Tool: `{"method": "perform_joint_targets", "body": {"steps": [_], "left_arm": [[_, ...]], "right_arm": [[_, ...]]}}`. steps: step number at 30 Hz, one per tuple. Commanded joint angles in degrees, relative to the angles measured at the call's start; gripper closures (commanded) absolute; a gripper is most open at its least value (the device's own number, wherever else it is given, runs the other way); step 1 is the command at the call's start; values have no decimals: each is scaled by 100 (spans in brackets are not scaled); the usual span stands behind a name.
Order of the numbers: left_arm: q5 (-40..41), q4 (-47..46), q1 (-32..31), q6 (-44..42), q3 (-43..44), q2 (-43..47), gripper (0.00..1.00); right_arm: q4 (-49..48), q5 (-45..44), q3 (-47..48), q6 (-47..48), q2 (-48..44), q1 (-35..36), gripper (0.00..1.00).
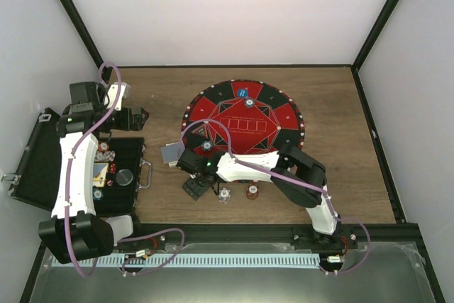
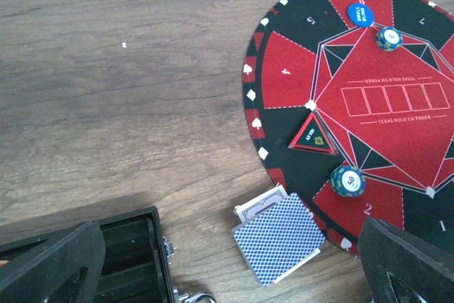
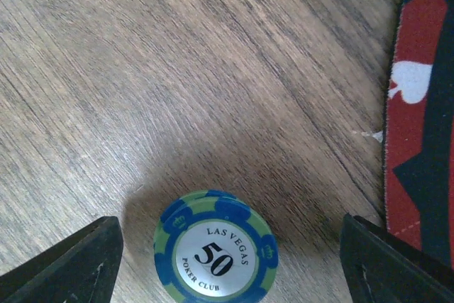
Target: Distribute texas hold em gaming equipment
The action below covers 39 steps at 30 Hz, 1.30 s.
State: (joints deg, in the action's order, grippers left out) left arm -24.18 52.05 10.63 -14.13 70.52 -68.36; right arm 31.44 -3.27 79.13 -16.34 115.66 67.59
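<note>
My right gripper needs to close on the blue-and-green chip stack, because both fingertips are close to the wood on either side of the stack.
In the right wrist view a blue-and-green poker chip stack [image 3: 216, 253] marked 50 stands on the wood. My right gripper [image 3: 230, 264] is open around it, with a gap on each side. From above, the right gripper [image 1: 195, 188] hangs near the table's front, with a white-and-grey chip [image 1: 225, 194] stack and a red one beside it. Blue-backed playing cards [image 2: 280, 235] lie at the edge of the round red-and-black mat [image 2: 284, 69]. The mat carries a blue marker disc [image 2: 360, 13] and two chips [image 2: 347, 181] [image 2: 388, 38]. My left gripper [image 1: 138, 118] is open and empty.
An open black case [image 1: 131, 157] holding chips lies at the left by the left arm. Its corner [image 2: 128, 246] shows below the left fingers. A triangular marker [image 2: 312, 136] sits on the mat. The mat's edge [image 3: 418, 104] is right of the chip stack.
</note>
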Motion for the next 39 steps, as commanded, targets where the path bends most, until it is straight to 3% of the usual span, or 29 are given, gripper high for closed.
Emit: {"method": "perform_joint_targets", "body": {"steps": [1, 10, 20, 30, 39], "left_arm": [[-174, 50, 33, -66, 205, 72, 0], [-158, 76, 47, -57, 284, 57, 0], [-131, 95, 66, -63, 335, 39, 0], [-113, 130, 92, -76, 357, 49, 0], [-124, 152, 117, -99, 357, 59, 0]], "right_arm": [[5, -95, 52, -41, 28, 43, 16], [-17, -61, -16, -109, 106, 123, 35], [134, -263, 102, -103, 150, 204, 47], [314, -636, 336, -117, 55, 289, 72], [569, -780, 473, -210, -486, 38, 75]]}}
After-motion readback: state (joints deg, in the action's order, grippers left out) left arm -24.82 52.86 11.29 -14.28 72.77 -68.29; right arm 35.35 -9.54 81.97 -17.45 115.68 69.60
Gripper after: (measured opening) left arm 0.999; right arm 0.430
